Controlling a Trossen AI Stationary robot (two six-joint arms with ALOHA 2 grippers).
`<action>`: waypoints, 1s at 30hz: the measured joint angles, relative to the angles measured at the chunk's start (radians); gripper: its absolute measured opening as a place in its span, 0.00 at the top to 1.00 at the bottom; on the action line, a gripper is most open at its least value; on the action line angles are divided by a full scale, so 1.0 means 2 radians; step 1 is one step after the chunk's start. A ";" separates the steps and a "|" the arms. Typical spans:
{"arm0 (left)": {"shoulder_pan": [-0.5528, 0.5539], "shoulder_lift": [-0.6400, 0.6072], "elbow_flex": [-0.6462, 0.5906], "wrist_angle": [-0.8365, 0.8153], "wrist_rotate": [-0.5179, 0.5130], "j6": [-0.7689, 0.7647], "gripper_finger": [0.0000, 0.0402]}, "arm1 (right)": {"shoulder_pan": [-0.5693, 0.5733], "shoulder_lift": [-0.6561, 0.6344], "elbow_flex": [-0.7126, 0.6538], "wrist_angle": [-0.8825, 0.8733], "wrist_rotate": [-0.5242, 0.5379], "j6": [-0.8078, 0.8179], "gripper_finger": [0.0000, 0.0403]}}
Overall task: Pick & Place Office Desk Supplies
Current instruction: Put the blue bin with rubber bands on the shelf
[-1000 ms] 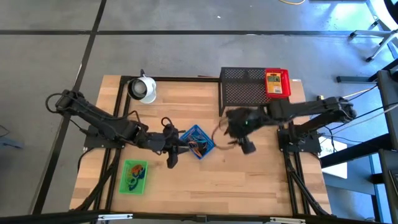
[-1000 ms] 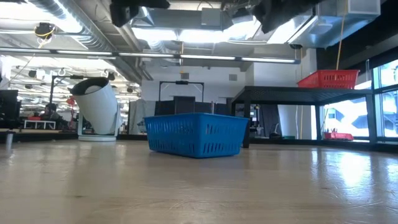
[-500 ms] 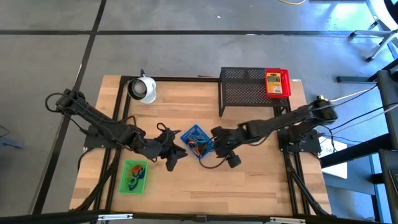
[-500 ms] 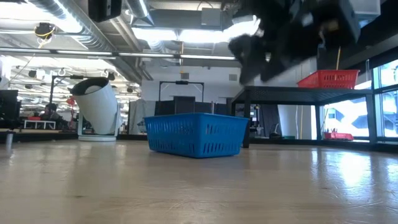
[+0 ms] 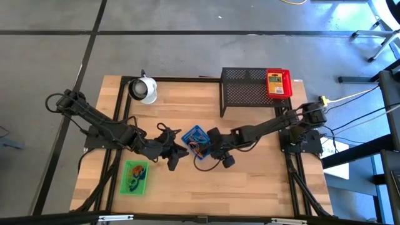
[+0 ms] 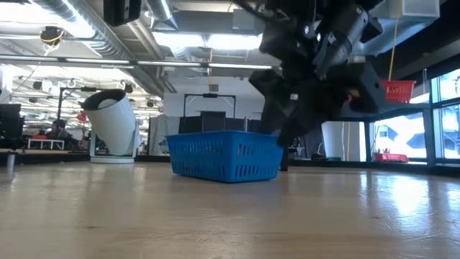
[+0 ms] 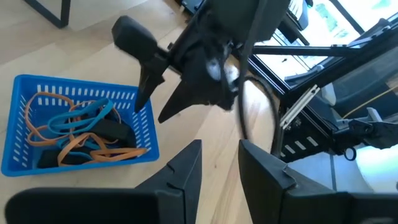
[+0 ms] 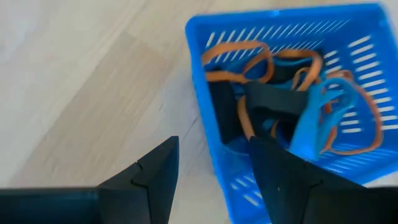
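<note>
The robot needs to move the gathered supplies onto the mesh rack [image 5: 244, 87]. Its right gripper needs to lift the blue tray by its rim next for that.
A blue tray [image 5: 197, 141] stands mid-table on its base. It holds orange and blue band loops [image 8: 311, 118] and small black clips [image 8: 273, 99]. My right gripper [image 5: 211, 145] hangs open just above the tray's right near corner [image 8: 211, 146], which shows between its fingers; I see no touch. In the low view my right gripper [image 6: 284, 126] is at the tray's right end, clear of the table. My left gripper [image 5: 180, 152] hovers open left of the tray, with nothing between its fingers [image 7: 186, 174]. A green tray [image 5: 134, 177] with coloured bits lies near left.
A black mesh rack [image 5: 247, 92] stands at the far right. On its right end lies a red tray [image 5: 286, 83] with a yellow box [image 5: 274, 82]. A white cup-like object [image 5: 144, 89] sits at the far left. Bare wood stretches along the near edge.
My right gripper has come down from high over the table and moved toward the table's left, ending low at the blue tray's right near corner, its gap unchanged. My left gripper has shifted slightly beside the tray. The tray has stayed put.
</note>
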 joint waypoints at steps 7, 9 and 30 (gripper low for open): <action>0.000 0.000 0.000 0.000 0.000 0.001 0.76 | 0.000 0.022 0.000 0.001 -0.001 0.002 0.52; 0.000 0.000 0.000 0.000 0.000 0.001 0.76 | 0.000 0.022 0.000 0.003 0.000 0.004 0.54; 0.000 0.000 0.000 -0.001 -0.009 0.001 0.76 | 0.013 0.006 0.006 -0.003 0.050 -0.007 0.98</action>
